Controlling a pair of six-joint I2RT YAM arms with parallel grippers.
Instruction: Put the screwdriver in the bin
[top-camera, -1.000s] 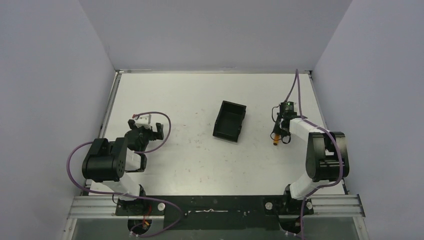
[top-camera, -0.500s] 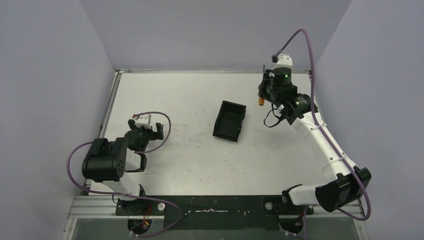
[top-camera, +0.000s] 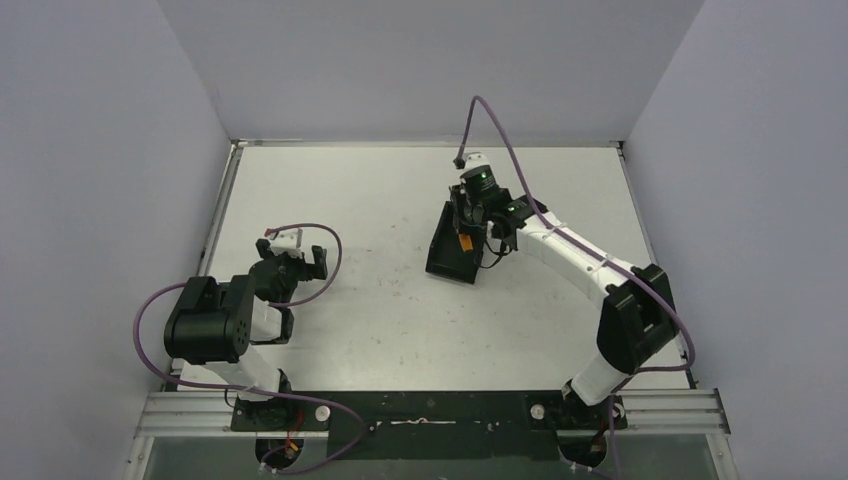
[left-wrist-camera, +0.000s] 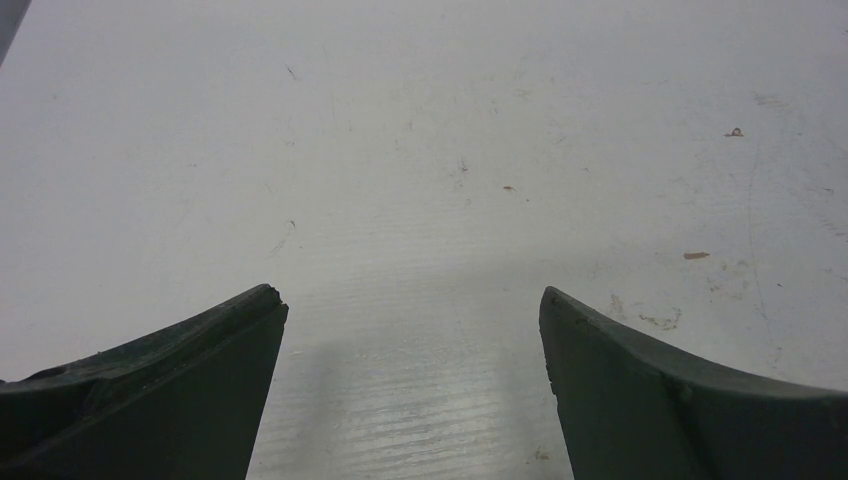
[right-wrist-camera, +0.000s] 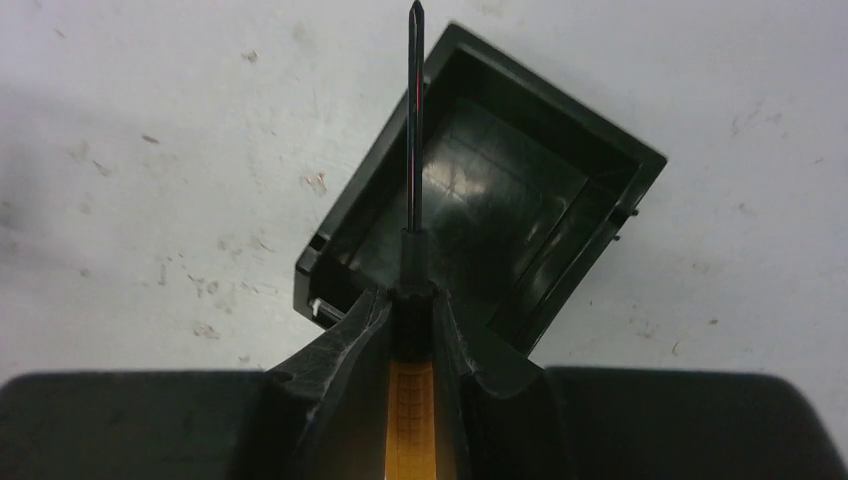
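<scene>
My right gripper needs to lower the screwdriver about 9 cm first: it hangs above the bin, so if I opened now, it would drop from too high.
My right gripper (right-wrist-camera: 411, 300) is shut on the screwdriver (right-wrist-camera: 414, 110): the orange handle sits between the fingers and the thin dark shaft sticks out forward over the bin's left wall. The bin (right-wrist-camera: 585, 195), a small black open tray, lies directly below, turned at an angle. From above, the right gripper (top-camera: 466, 236) hangs over the bin (top-camera: 447, 262) with the orange handle of the screwdriver (top-camera: 465, 241) showing inside its outline. My left gripper (left-wrist-camera: 412, 310) is open over bare table, nothing between its fingers; in the top view the left gripper (top-camera: 292, 256) rests at the left side.
White table (top-camera: 380, 300) with small scuffs and specks, walled by grey panels on three sides. A raised rail (top-camera: 222, 200) runs along the left table edge. The purple cable (top-camera: 510, 150) arcs above the right arm.
The right arm has carried the screwdriver from the right side of the table, up past the far right, and leftward to over the bin. The left arm has not moved.
</scene>
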